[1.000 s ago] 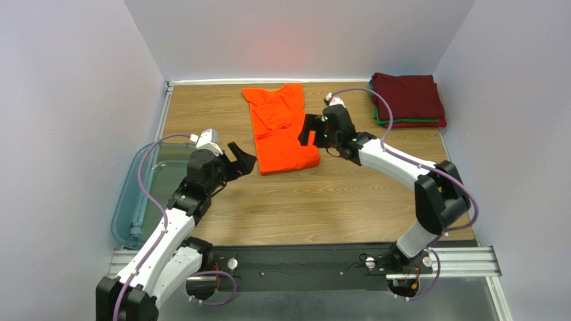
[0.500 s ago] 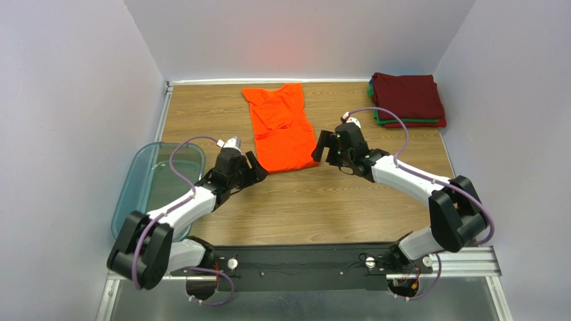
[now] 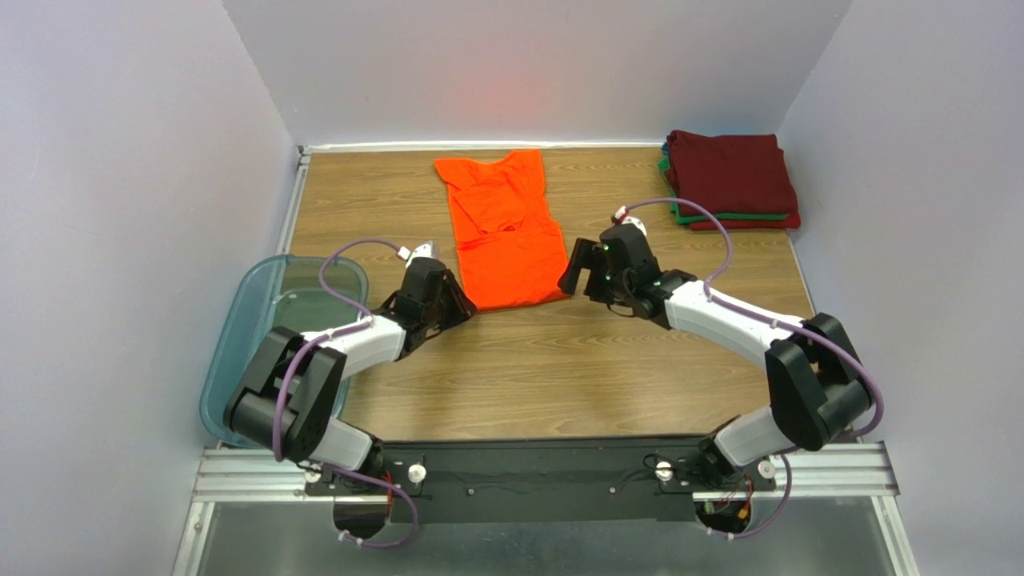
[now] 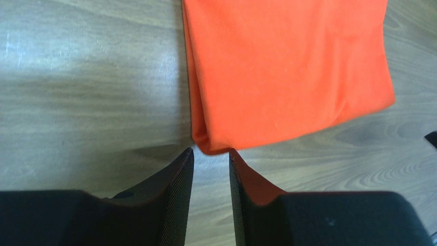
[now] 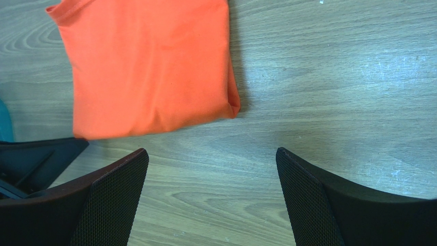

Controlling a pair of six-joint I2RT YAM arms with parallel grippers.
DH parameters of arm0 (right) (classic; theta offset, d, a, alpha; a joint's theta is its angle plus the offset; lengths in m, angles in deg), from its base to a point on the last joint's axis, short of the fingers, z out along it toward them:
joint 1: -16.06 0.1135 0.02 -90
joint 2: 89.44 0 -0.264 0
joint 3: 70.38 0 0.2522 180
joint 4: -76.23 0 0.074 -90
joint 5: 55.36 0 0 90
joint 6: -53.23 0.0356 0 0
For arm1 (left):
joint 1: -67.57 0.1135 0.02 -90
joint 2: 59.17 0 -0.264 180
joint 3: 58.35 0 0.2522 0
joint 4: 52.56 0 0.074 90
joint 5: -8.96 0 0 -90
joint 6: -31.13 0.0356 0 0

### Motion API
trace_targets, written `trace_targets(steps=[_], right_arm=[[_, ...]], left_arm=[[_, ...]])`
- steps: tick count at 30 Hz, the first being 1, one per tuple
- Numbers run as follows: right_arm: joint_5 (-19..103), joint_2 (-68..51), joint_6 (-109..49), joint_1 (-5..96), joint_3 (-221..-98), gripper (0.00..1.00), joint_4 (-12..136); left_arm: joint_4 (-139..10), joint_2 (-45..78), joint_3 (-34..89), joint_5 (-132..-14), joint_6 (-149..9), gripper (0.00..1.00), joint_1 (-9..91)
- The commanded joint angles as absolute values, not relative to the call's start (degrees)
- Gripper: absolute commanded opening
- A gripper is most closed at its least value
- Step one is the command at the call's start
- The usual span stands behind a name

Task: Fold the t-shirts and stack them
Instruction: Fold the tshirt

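Next, my right gripper grabs the orange t-shirt's near corner opposite my left gripper's corner, to fold the t-shirt's near edge toward the collar.
The orange t-shirt (image 3: 505, 234) lies folded lengthwise in a long strip on the wooden table, collar end toward the back wall. My left gripper (image 3: 464, 301) sits low at its near left corner. In the left wrist view the jaws (image 4: 211, 150) stand narrowly apart, with the shirt's folded corner (image 4: 287, 72) just at the tips and only bare wood between the pads. My right gripper (image 3: 575, 267) is at the near right corner, open wide (image 5: 211, 149), with the shirt (image 5: 149, 66) just beyond the fingertips. A stack of folded t-shirts (image 3: 733, 178), maroon on top, rests at the back right.
A translucent blue-grey bin (image 3: 259, 348) sits at the table's left edge beside my left arm. Grey walls close the table on three sides. Bare wood spreads between the orange shirt and the arm bases. My left gripper's finger (image 5: 36, 159) shows at the right wrist view's left edge.
My left arm has reached forward and down to the shirt's near left corner, its jaws narrowing. My right gripper has come back toward the near right corner and stayed wide.
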State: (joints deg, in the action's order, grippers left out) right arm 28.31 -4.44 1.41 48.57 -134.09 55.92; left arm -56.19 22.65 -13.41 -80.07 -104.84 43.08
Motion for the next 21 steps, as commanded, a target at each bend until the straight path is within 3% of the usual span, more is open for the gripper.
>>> trace_targets(steps=[1,4,7,8,9,16,20,21], right_arm=[[28.8,-1.7,2.2,48.3,-134.8,1.0,55.6],[29.1,0.7,2.0,48.3,-135.7,1.0,55.7],[28.7,3.4,1.8,48.3,-137.3,0.97,55.7],[28.1,4.1,1.8,48.3,-138.2,0.96,55.7],[27.9,5.7,1.8,48.3,-138.6,0.94,55.7],[26.6,12.5,1.7,48.2,-142.7,0.7,56.1],[27.9,15.7,1.7,48.2,-143.5,0.5,56.1],[28.5,15.9,1.9,48.2,-143.3,0.39,56.1]], left_arm=[[-53.2,25.4,-11.1,-83.0,-104.3,0.37,43.6],[-52.6,27.1,-10.7,-82.5,-103.8,0.34,43.7],[-52.2,28.5,-10.6,-81.9,-103.3,0.18,43.8],[-52.1,29.1,-10.7,-81.6,-103.2,0.05,43.8],[-52.0,29.2,-10.7,-81.3,-103.2,0.0,43.8],[-51.4,28.8,-12.4,-81.3,-102.8,0.0,43.8],[-50.9,28.5,-13.5,-81.3,-103.2,0.0,43.8],[-50.9,28.3,-13.7,-81.3,-103.2,0.0,43.8]])
